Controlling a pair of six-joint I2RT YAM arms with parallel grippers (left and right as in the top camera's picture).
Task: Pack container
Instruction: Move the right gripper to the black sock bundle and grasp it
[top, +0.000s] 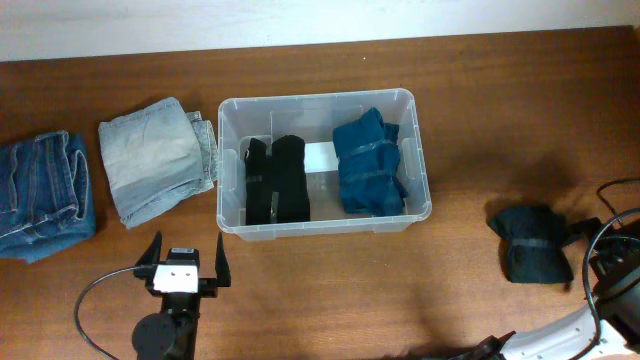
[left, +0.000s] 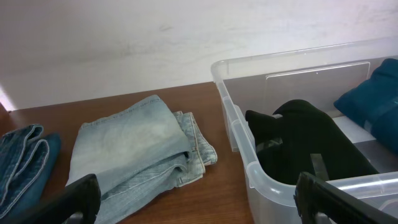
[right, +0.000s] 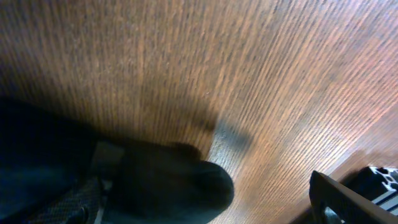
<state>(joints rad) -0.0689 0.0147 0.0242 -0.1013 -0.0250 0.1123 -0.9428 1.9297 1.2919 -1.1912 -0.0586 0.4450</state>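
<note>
The right gripper grabs the dark bundled garment (top: 530, 243) by its nearest end next, which leaves the garment free to pack between the container's garments.
The clear plastic container (top: 227, 160) stands at the table's middle. It holds a black rolled garment (top: 275, 178) on its left and a dark blue folded garment (top: 368, 162) on its right, with a white label (top: 322, 157) between them. In the left wrist view the container (left: 239, 134) and the black garment (left: 305, 137) are at the right. My left gripper (top: 187, 250) (left: 202, 199) is open and empty, in front of the container's left corner. My right gripper (top: 583, 252) (right: 199, 199) is open, right against a dark bundled garment (top: 530, 243) (right: 155, 186) on the table.
Folded light-wash jeans (top: 152, 157) (left: 130, 149) lie left of the container. Folded blue jeans (top: 42, 195) (left: 22, 162) lie at the far left edge. A pale wall runs along the table's far edge. Black cables (top: 615, 190) hang at the right.
</note>
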